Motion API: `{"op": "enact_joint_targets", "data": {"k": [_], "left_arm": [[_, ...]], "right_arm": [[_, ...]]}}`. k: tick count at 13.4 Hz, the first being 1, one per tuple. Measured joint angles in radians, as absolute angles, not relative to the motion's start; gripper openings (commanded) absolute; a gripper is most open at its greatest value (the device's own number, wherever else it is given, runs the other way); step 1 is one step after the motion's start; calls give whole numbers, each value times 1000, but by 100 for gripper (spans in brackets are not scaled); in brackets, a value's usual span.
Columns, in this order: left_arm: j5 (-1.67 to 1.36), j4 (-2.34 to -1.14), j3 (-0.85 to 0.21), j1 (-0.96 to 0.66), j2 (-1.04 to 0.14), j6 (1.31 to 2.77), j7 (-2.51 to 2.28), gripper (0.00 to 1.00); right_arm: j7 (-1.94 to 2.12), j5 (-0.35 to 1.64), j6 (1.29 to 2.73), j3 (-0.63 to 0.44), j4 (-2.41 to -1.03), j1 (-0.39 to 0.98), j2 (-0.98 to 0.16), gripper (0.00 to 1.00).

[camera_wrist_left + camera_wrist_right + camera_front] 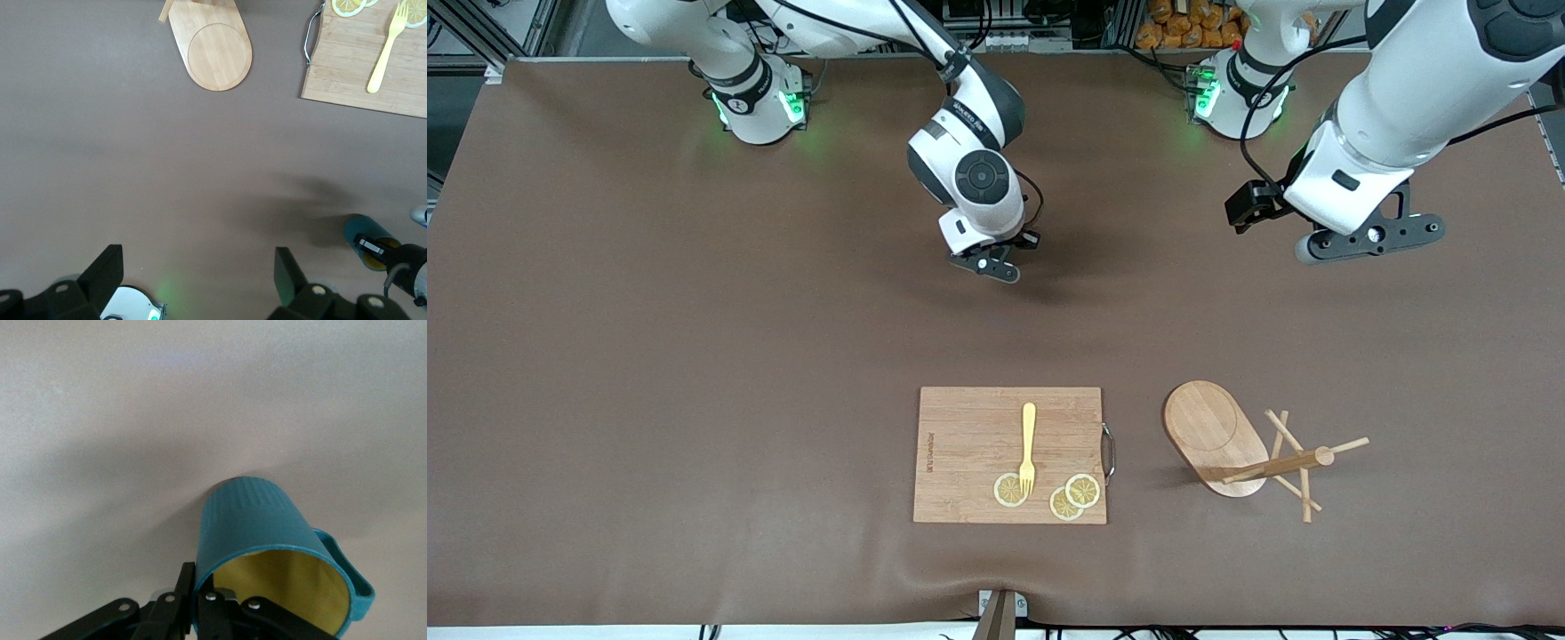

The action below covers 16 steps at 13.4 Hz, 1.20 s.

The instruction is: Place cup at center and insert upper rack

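Observation:
The teal cup's base [250,484] meets its shadow on the tabletop, so my right gripper is ready to open and should let go of the cup now.
My right gripper [200,600] is shut on the rim of the teal cup [260,520], one finger inside and one outside. The cup tilts, its base at or just above the table. In the front view this gripper [989,263] is over the table's middle, and the hand hides the cup. The cup [363,232] also shows in the left wrist view. The upper rack [1214,434] stands upright on its flat base toward the left arm's end, its post and pegs [1285,463] rising above the table. My left gripper [1371,236] is open, empty and raised above the table, waiting.
A rectangular wooden cutting board [969,444] lies beside the rack, nearer the front camera than the right gripper. It carries a yellow fork [1028,444] and three lemon slices [1009,490]. The brown mat [694,356] covers the table.

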<state>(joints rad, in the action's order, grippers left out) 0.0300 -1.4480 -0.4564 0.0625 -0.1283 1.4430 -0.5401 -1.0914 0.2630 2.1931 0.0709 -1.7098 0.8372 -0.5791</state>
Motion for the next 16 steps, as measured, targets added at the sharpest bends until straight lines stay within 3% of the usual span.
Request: {"op": "enact_joint_targets", "data": {"k": [6,8,10,13,16], "left_arm": [[31,-1448,-457,-5,-154,1454,-641,100],[31,-1448,-458,-16,-159,1460,-669,100],[34,-1448,-458,-40,-164,1471,-713,100],[117,-1448,-460,-116,-182,1476,-809,100],[141,-1448,-462,-181,-208,1484,-914,100]], "right_arm": [[-1062,258,2192,72,-1710,847,-581,1],[-1051,257,2192,72,-1710,850,-582,37],[-1051,256,2192,72,-1709,851,-582,62],[-1050,256,2192,72,-1707,851,-582,73],[-1049,256,2190,70,-1690,851,-582,95]]}}
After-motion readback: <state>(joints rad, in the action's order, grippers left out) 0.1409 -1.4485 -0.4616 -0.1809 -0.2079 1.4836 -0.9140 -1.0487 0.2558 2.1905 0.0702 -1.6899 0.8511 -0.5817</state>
